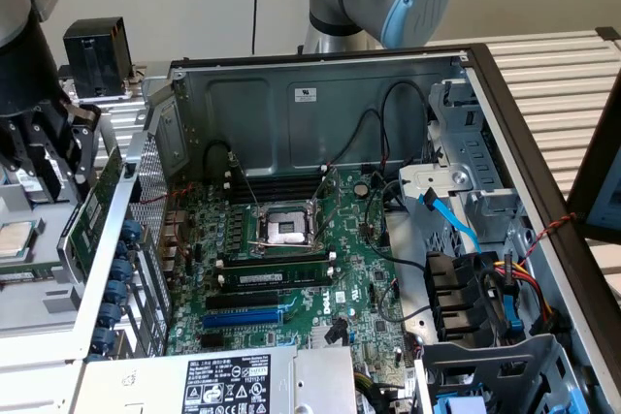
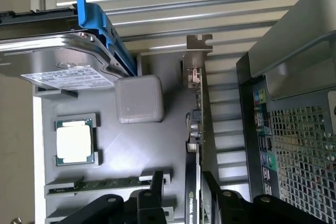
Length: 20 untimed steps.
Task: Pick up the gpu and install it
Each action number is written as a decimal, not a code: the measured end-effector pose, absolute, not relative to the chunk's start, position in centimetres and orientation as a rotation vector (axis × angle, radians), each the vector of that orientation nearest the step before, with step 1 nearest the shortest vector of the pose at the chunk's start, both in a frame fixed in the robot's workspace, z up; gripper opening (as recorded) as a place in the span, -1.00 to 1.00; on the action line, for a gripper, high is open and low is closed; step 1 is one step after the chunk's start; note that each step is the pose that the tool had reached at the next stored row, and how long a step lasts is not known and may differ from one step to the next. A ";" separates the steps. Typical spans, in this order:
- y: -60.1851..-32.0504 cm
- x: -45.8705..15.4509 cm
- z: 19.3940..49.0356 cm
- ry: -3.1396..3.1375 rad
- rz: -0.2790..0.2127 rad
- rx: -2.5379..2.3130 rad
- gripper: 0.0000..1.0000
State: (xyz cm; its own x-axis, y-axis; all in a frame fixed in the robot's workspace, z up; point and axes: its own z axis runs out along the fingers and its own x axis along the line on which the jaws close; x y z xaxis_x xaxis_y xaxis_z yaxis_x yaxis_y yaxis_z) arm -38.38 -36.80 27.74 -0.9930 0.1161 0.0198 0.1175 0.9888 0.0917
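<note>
The GPU stands with its upper edge free, and the perforated rear panel rises close beside the GPU, so the gripper needs to grab the GPU across that edge next.
The gpu stands on edge in a grey parts tray, with its silver end bracket at the far end. My gripper is open. Its two black fingers straddle the card's near end, one on each side, with a visible gap on the tray side. In the exterior view, the gripper hangs at the exterior view's left, just outside the open computer case, over the green gpu. The motherboard lies in the case, with a blue slot near its front.
The tray also holds a hard drive in a blue caddy, a grey block, a processor chip and a memory stick. The case's perforated rear panel is close beside the gpu. Cables and drive bays fill the case's right side.
</note>
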 end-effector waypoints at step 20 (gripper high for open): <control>-34.9 -37.7 27.7 -3.132 0.096 -0.177 -0.15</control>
